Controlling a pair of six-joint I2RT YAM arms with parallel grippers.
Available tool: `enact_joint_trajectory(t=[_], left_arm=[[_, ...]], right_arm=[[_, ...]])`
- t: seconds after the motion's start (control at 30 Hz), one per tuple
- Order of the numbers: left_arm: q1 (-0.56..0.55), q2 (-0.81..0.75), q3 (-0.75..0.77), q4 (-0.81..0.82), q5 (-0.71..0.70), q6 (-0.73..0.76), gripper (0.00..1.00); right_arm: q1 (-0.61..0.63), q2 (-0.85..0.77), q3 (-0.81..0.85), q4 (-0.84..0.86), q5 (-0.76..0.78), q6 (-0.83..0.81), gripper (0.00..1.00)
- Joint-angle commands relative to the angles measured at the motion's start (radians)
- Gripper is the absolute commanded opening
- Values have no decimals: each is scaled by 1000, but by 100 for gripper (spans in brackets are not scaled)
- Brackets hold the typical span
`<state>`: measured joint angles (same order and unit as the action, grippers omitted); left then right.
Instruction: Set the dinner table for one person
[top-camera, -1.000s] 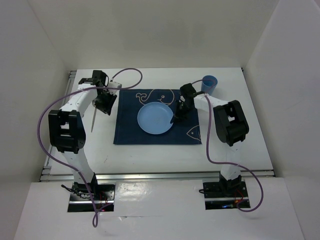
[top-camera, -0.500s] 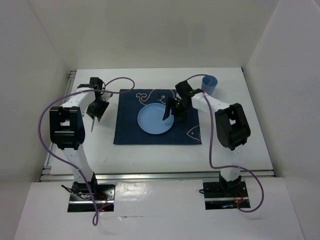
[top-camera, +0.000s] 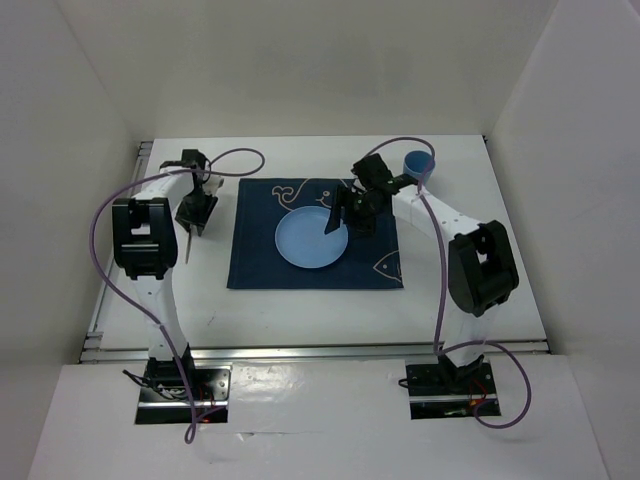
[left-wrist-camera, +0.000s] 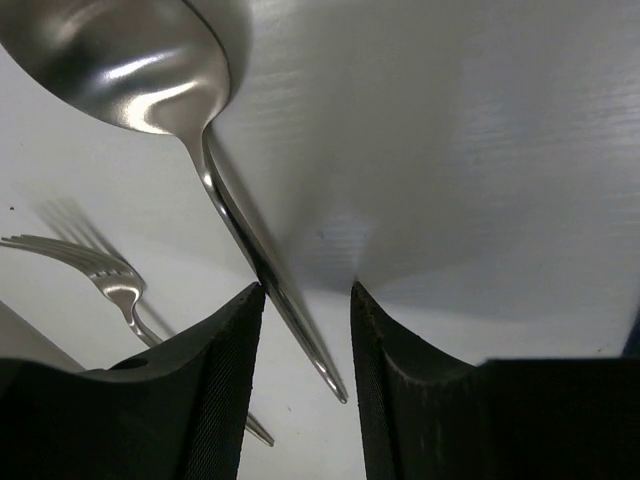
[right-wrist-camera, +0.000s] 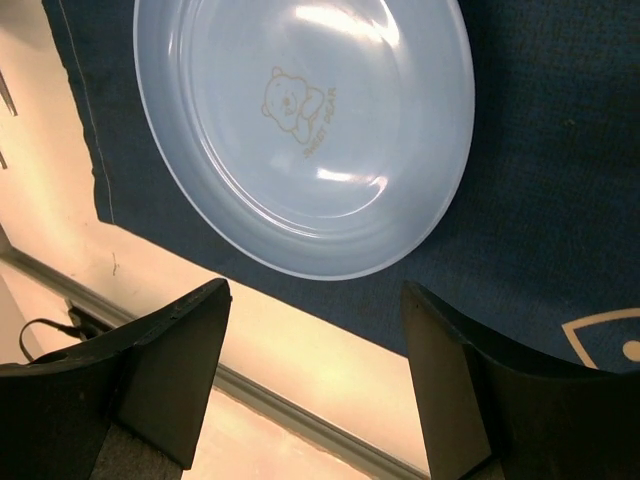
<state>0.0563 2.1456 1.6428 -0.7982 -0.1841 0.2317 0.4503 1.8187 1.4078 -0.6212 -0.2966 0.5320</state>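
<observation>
The spoon's thin handle lies slanted between my left gripper's low, open fingers, so it is now time to close, which would catch the metal spoon.
A light blue plate (top-camera: 312, 241) (right-wrist-camera: 300, 130) with a bear print lies on the navy placemat (top-camera: 300, 272) (right-wrist-camera: 540, 200) on the white dinner table (top-camera: 300, 310). My right gripper (top-camera: 335, 222) (right-wrist-camera: 315, 287) hovers open above the plate's right part, with nothing between its fingers (right-wrist-camera: 170, 370). A metal spoon (left-wrist-camera: 130, 60) lies on the table left of the mat, and a fork (left-wrist-camera: 100, 270) lies beside it. My left gripper (top-camera: 193, 222) (left-wrist-camera: 308, 290) is low over the spoon. It is open, and the spoon handle lies loose between its fingers (left-wrist-camera: 215, 390).
A blue cup (top-camera: 418, 165) stands upright on the table beyond the mat's far right corner, behind the right arm. Metal rails edge the table at left (top-camera: 143, 150) and front. White walls enclose the table on three sides.
My right gripper has opened, let go of the plate's right rim and drawn back a little. My left gripper has shifted slightly left over the cutlery and opened a bit wider.
</observation>
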Motion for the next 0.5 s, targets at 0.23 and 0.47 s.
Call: enact_joint_trajectory(t=[0.23,0.47], left_arm=[[47,119,97,-87,129,-65,45],[68,204,121,-142,242,-40,20]], right_arm=[[11,-110,23,-37,86,0,77],[11,-131,43,-55,117,-9,77]])
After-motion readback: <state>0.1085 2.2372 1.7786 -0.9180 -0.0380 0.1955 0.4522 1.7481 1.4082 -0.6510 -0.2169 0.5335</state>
